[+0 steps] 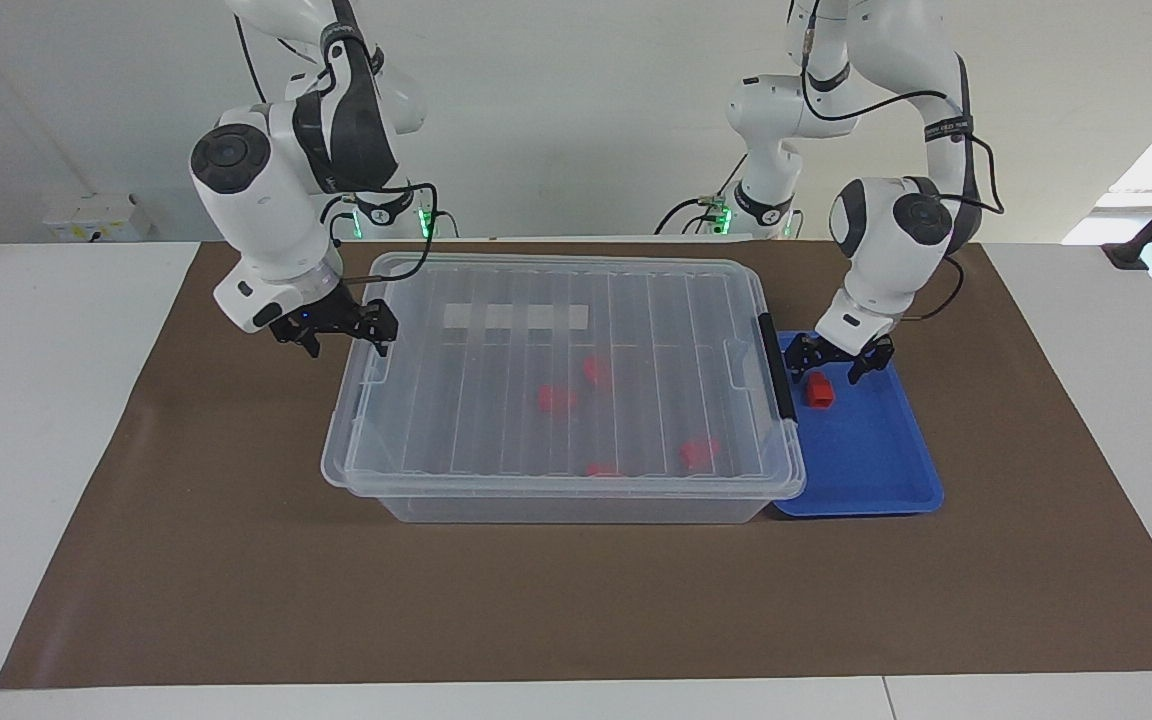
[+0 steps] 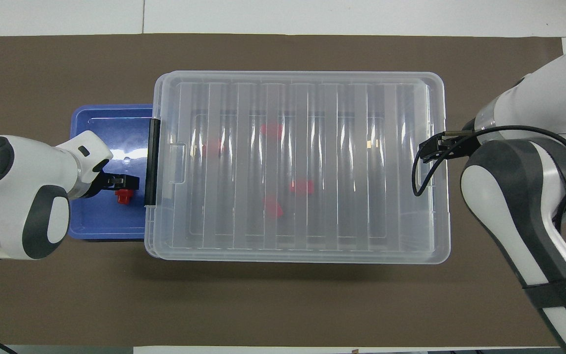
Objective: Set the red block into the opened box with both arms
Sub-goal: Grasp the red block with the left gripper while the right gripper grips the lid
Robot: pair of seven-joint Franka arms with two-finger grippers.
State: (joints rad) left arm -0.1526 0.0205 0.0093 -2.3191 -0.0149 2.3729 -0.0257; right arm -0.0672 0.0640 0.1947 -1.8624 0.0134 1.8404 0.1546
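My left gripper grabs the small red block by its top (image 2: 125, 193) next, to place it into the opened clear box.
A small red block (image 1: 818, 390) (image 2: 123, 196) lies in the blue tray (image 1: 866, 460) (image 2: 96, 221), beside the box's black clip handle (image 1: 776, 365). Just over it, my left gripper (image 1: 824, 372) (image 2: 126, 182) is open, with a finger on either side of the block's top. I cannot tell if they touch it. The clear box (image 1: 496, 400) (image 2: 342, 172) has its ribbed lid on. Several red blocks (image 1: 556, 398) show through the lid. My right gripper (image 1: 348, 345) (image 2: 428, 151) is open at the lid's rim, at the right arm's end of the box.
Box and tray stand side by side on a brown mat (image 1: 236, 560) (image 2: 67, 295) over a white table. The tray abuts the box at the left arm's end. A whitish strip (image 1: 516, 317) shows on the lid in one view only.
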